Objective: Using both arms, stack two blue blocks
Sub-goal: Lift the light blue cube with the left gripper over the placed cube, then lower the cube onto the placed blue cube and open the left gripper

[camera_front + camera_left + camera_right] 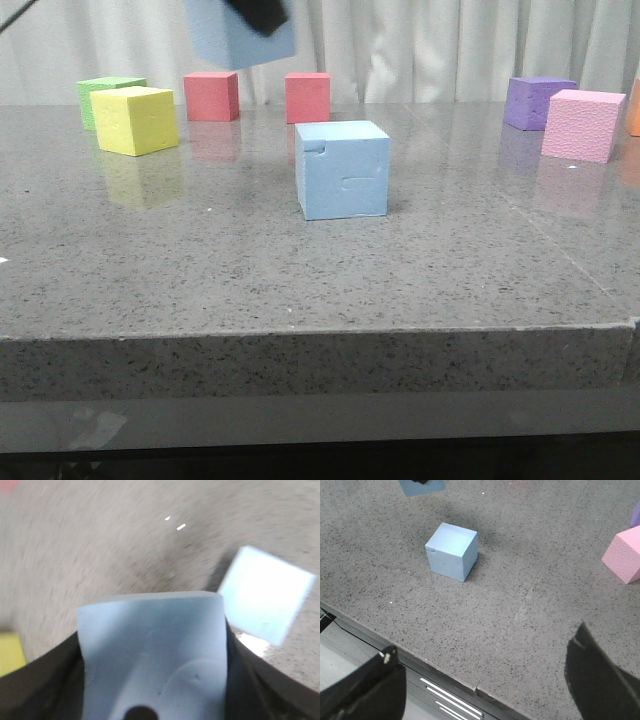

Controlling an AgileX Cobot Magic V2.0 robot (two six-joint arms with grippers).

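Note:
The held block hangs high above and beside the resting blue block and would drop past, so it is too early to open. My left gripper should move about 7 cm across, over the resting blue block, and lower about 4 cm first.
One pale blue block [342, 170] rests on the grey table near its middle. The other blue block [240, 35] hangs high above the table, behind and to the left of the first, with my left gripper [258, 12] shut on it. In the left wrist view the held block [152, 645] fills the space between the dark fingers [30, 690], and the resting block [265, 600] lies below and off to one side. My right gripper [480, 680] stands open and empty over the table's front edge, well short of the resting block [452, 550]. It is out of the front view.
Along the back stand a green cube [105, 95], a yellow cube [134, 120], two red cubes [211, 96] [307, 97], a purple cube [538, 102] and a pink cube [582, 125]. The table's front edge [320, 335] runs across the foreground.

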